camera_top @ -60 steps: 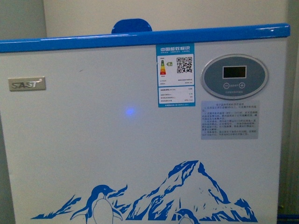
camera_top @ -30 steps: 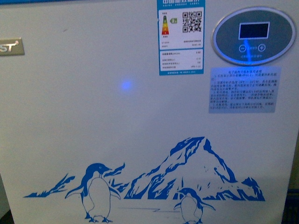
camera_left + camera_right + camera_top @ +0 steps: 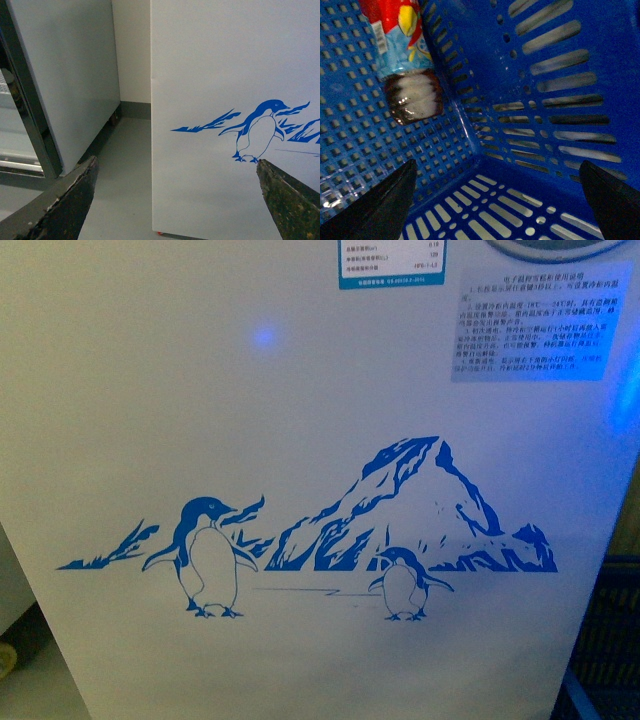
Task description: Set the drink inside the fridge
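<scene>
My right gripper is going to put the drink in the fridge, so next it will grab the drink by its brown lower end (image 3: 414,97).
The fridge (image 3: 300,390) fills the front view as a white wall with a blue penguin-and-mountain picture; its lid is out of view. In the left wrist view the same white fridge (image 3: 215,60) stands close ahead, and my left gripper (image 3: 176,170) is open with nothing between its fingers. The drink (image 3: 402,55) lies inside a blue basket (image 3: 530,75) in the right wrist view; only its brown lower end and red, light-blue and yellow label show. My right gripper (image 3: 497,170) hangs open over the basket's inner corner, apart from the drink.
A tall grey cabinet (image 3: 65,75) with a dark door frame stands left of the fridge, with a strip of grey floor (image 3: 125,165) between them. Stickers with print (image 3: 525,320) sit high on the fridge front. A blue crate edge (image 3: 600,690) shows at lower right.
The front view has dropped down the fridge's face: the blue rim and the oval display have slid out of the top, and the penguin picture has risen to mid-frame.
</scene>
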Available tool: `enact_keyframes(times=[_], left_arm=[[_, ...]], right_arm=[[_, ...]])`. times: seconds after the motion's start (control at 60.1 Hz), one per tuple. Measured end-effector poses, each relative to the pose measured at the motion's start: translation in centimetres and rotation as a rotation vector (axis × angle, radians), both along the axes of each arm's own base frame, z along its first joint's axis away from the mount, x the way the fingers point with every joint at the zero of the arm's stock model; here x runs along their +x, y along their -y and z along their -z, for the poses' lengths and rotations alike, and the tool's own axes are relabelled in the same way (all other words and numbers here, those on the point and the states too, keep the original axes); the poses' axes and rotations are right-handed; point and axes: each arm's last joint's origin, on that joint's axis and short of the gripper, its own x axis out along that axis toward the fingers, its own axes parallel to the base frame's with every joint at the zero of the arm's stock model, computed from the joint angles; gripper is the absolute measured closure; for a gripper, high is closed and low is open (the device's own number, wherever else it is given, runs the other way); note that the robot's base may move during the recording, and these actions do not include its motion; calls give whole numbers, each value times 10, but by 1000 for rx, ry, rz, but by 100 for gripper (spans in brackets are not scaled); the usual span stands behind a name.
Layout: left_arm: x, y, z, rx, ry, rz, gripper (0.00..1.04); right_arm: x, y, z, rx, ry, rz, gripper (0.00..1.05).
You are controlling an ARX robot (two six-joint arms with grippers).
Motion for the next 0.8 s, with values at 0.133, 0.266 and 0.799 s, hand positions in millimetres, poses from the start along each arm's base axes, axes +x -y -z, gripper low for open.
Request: enact_keyframes(times=[0.133, 0.266, 0.799], left_arm=[[0, 0, 0, 0, 0, 0, 8], [0, 0, 0, 0, 0, 0, 8], [0, 0, 0, 0, 0, 0, 8]], right_arm=[[9, 9, 29, -10, -31, 32, 8], [17, 12, 48, 5, -48, 49, 8], [67, 29, 104, 106, -13, 125, 8]])
